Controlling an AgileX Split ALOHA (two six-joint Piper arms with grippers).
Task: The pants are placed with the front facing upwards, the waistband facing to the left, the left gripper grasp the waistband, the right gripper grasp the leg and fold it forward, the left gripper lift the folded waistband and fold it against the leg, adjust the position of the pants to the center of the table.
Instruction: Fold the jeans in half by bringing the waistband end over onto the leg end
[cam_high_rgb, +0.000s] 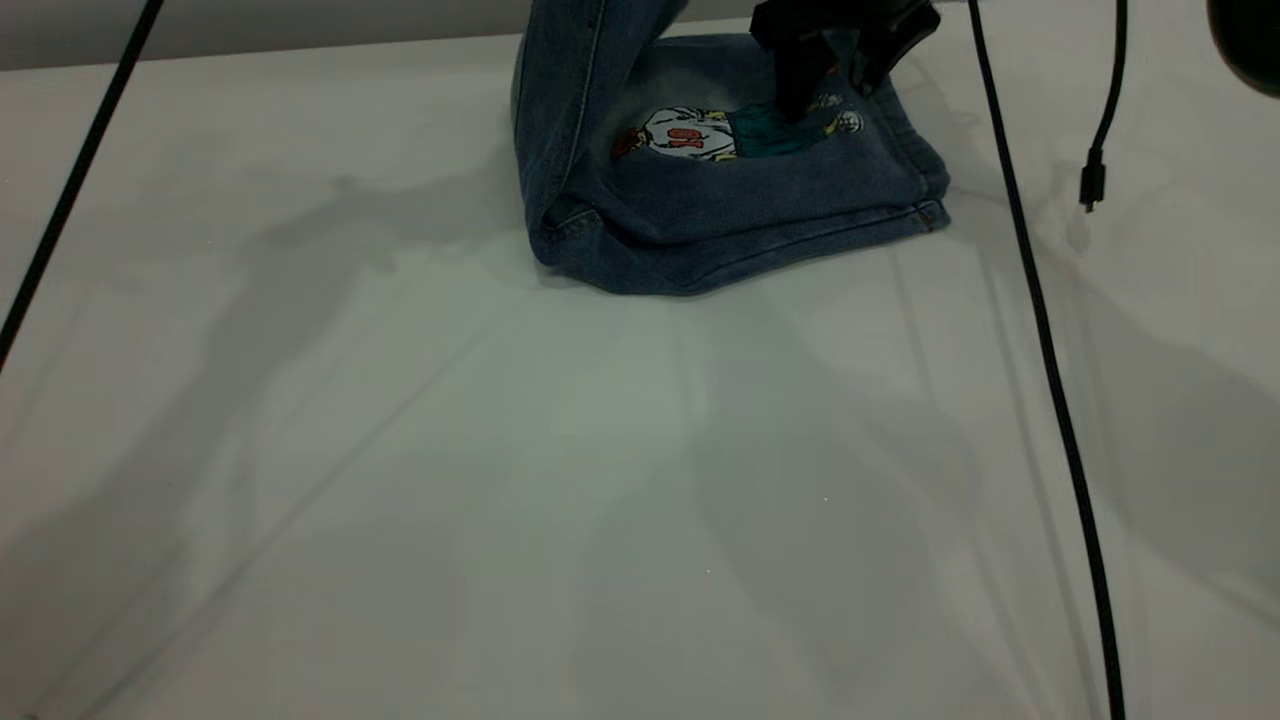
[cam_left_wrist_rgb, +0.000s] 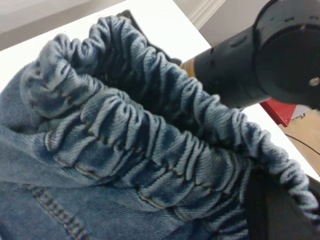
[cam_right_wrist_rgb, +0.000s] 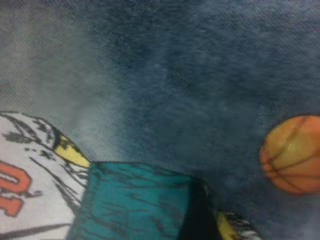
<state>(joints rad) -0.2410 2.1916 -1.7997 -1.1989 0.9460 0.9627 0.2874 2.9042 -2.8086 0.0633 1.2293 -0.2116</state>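
My left gripper needs to move the waistband about 4 cm toward the leg end, over the flat leg with the cartoon print (cam_high_rgb: 700, 135), before it opens: my left gripper still holds the waistband up above that leg.
The blue denim pants (cam_high_rgb: 720, 200) lie at the far middle of the white table (cam_high_rgb: 500, 450). Their left part (cam_high_rgb: 570, 90) is pulled up out of the exterior view. In the left wrist view the ruched waistband (cam_left_wrist_rgb: 150, 130) fills the picture, and my left gripper (cam_left_wrist_rgb: 280, 200) is shut on it, one dark finger (cam_left_wrist_rgb: 270, 210) showing under the gathers. My right gripper (cam_high_rgb: 835, 85) comes down onto the flat leg beside the cartoon print (cam_high_rgb: 700, 135), its two black fingers apart. In the right wrist view one fingertip (cam_right_wrist_rgb: 197, 210) rests on the print (cam_right_wrist_rgb: 130, 200).
A black cable (cam_high_rgb: 1050, 350) runs across the table's right side, and another (cam_high_rgb: 60, 210) crosses the left. A short cable with a plug (cam_high_rgb: 1092, 185) hangs at the far right. The right arm's black wrist (cam_left_wrist_rgb: 250, 65) is close behind the waistband.
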